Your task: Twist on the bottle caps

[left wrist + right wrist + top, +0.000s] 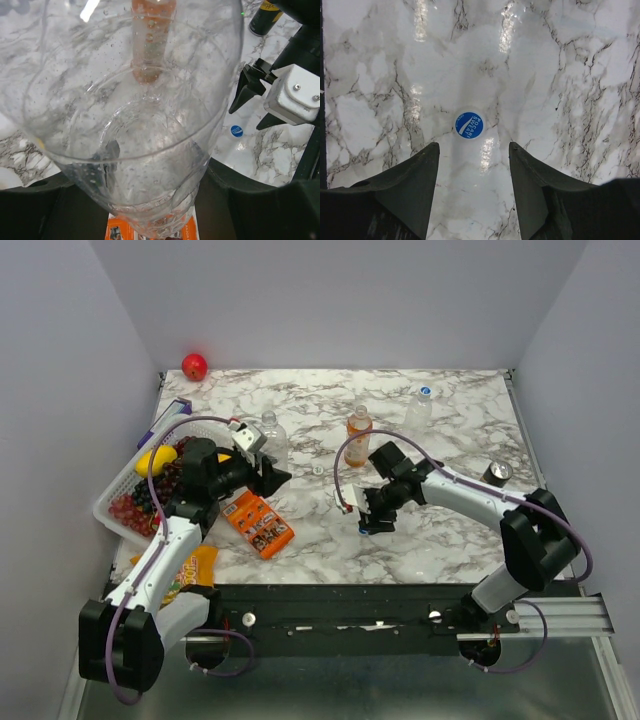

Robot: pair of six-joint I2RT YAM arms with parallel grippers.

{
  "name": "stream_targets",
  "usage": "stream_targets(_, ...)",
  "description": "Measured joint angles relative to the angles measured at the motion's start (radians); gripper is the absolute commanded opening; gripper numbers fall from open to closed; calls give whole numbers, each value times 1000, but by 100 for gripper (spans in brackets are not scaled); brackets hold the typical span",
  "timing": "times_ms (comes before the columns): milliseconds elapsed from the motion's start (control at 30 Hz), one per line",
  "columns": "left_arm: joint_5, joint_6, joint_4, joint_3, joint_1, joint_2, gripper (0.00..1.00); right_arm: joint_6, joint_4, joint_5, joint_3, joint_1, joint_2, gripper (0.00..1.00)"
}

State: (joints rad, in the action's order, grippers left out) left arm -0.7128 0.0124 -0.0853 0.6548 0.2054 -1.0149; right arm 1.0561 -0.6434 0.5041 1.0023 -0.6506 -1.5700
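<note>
My right gripper grips the blue cap by its opposite sides next, printed top facing the gripper. That leaves the cap's bottom free to screw onto the bottle.
A clear bottle [140,130] fills the left wrist view, upright and uncapped, with my left gripper [268,478] shut on its lower body. The same clear bottle [272,435] stands left of the orange bottle [357,435]. A blue cap [469,125] lies flat on the marble, just ahead of my right gripper [472,147]. The right gripper points down over it, open and empty. That blue cap [236,131] also shows beside the right gripper [245,95] in the left wrist view. A whitish cap [318,469] lies between the arms. A second clear bottle [420,408] at the back wears a blue cap.
A white basket [120,495] of fruit sits at the left edge. An orange packet [258,523] lies below the left gripper. A dark can [497,473] stands by the right arm, and a red ball [194,366] rests in the far left corner.
</note>
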Motion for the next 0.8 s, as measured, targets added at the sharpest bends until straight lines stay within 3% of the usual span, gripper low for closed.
stream_targets(800, 25, 12, 20, -16, -36, 22, 0, 51, 46, -47, 1, -86, -137, 59)
